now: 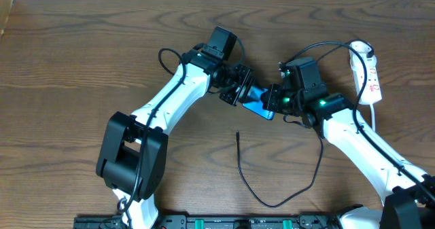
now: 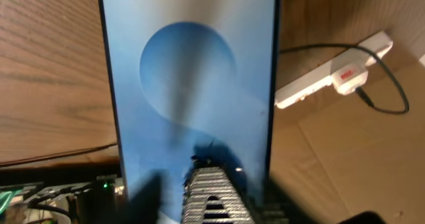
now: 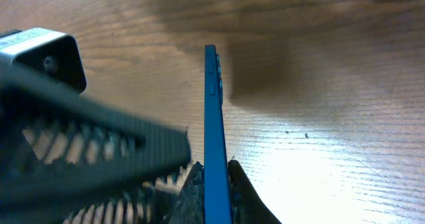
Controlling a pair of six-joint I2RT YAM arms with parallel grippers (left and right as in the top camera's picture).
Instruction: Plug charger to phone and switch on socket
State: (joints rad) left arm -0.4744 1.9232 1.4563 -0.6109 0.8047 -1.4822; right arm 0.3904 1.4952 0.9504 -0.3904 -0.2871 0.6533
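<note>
The robot will next use its left gripper to grab the phone (image 1: 257, 107) across its screen and back, so the phone's charging end stays free and the charger can plug in.
The phone (image 1: 257, 107), with its bright blue screen, is held above the table between the two arms. My right gripper (image 1: 273, 101) is shut on its lower end. In the right wrist view the phone (image 3: 211, 104) stands edge-on between the right fingertips (image 3: 218, 184). In the left wrist view the screen (image 2: 192, 71) fills the middle of the frame. My left gripper (image 1: 235, 90) sits in front of the screen with its dark fingers apart (image 2: 216, 194), and looks open. The charger's thin black cable (image 1: 272, 203) lies on the table, its free plug end (image 1: 238, 134) below the phone. The white socket (image 1: 367, 73) lies at the far right.
The socket strip also shows in the left wrist view (image 2: 312, 88), with a white plug (image 2: 348, 78) and a black cable leading from it. The wooden table (image 1: 81, 66) carries everything. The arm bases stand at the front edge.
</note>
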